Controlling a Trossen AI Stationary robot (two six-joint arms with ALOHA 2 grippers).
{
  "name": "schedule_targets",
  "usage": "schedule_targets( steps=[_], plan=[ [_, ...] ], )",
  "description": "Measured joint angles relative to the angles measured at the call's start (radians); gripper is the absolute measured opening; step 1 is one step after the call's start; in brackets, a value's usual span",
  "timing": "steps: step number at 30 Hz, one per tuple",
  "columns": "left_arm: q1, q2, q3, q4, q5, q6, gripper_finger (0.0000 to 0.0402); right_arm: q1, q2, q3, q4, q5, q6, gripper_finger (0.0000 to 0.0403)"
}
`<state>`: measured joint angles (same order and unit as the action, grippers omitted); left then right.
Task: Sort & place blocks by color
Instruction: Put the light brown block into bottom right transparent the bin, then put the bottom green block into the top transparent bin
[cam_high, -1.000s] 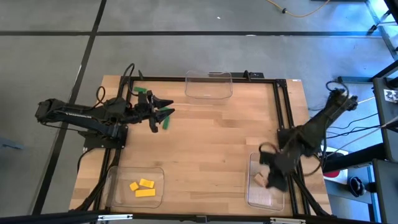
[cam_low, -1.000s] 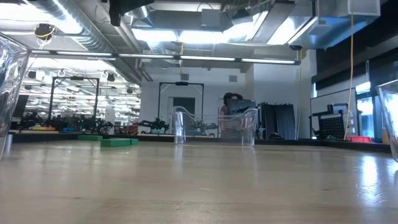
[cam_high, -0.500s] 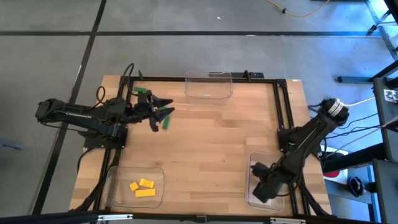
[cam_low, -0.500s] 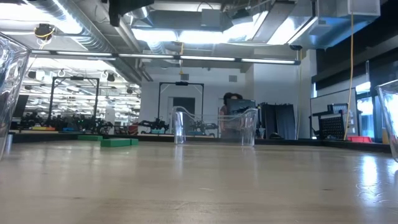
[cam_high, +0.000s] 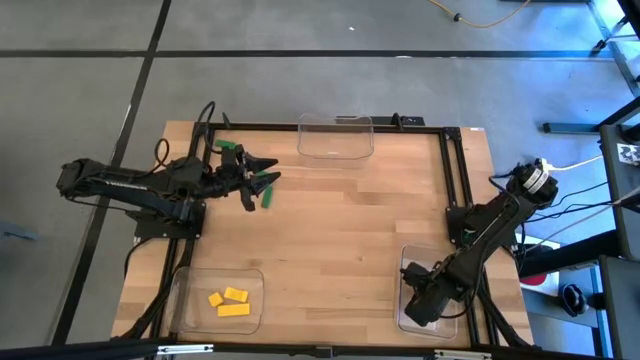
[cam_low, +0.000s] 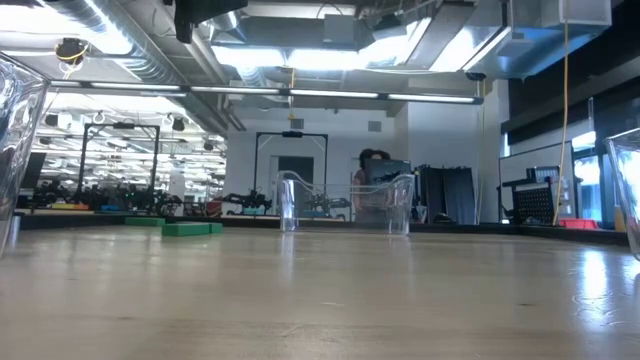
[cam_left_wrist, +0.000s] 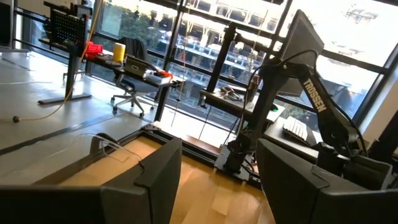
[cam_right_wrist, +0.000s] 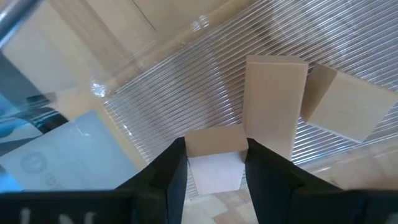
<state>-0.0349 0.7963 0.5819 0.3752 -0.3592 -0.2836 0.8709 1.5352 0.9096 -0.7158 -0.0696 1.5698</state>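
My right gripper opens next, since the tan block sits low over the tray's ribbed bottom and would rest in there.
My right gripper (cam_right_wrist: 216, 163) points down into the clear tray (cam_high: 408, 262) at the table's near right and is shut on a tan block (cam_right_wrist: 214, 144). Two more tan blocks (cam_right_wrist: 273, 99) (cam_right_wrist: 349, 112) lie flat on that tray's ribbed floor just beyond it. My left gripper (cam_high: 262, 181) hangs open above the far left of the table, nothing between its fingers (cam_left_wrist: 217, 186). Green blocks (cam_high: 266, 197) (cam_high: 232, 147) lie on the table by it. Yellow blocks (cam_high: 229, 301) lie in the near-left tray (cam_high: 185, 285). My right gripper pinches the tan block by two opposite sides (cam_right_wrist: 193, 144) between its two fingers. The fingers come from above, pointing down. The block sits level over the tray's floor, beside the other tan blocks; I cannot tell whether it touches the floor.
A third clear tray (cam_high: 335, 148) stands at the middle of the far edge, also in the low view (cam_low: 347, 205). A black frame rail (cam_high: 455, 180) runs along the table's right side. Bare wood fills the table's middle (cam_high: 340, 230).
My right gripper has gone down and toward the table's near edge into the near-right tray, tipping over until it points down. It now covers the tan blocks in the high view. The left arm has kept still.
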Motion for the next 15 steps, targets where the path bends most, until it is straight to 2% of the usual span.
schedule_targets(
  steps=[5,10,13,15],
  plan=[
    [0.000,0.000,0.000,0.000,0.000,-0.001,0.0198,-0.005,0.000,0.000,0.000,-0.012,-0.003,0.0154],
    [0.000,0.000,0.000,0.000,0.000,-0.001,0.0198,-0.005,-0.003,0.000,0.000,-0.056,-0.018,0.0231],
    [0.000,0.000,0.000,0.000,0.001,-0.001,0.0198,-0.005,-0.022,0.006,-0.002,-0.100,-0.091,0.0271],
    [0.000,0.000,0.000,0.000,0.000,-0.001,0.0198,-0.005,-0.054,0.018,-0.014,-0.140,-0.152,0.0284]
  ],
)
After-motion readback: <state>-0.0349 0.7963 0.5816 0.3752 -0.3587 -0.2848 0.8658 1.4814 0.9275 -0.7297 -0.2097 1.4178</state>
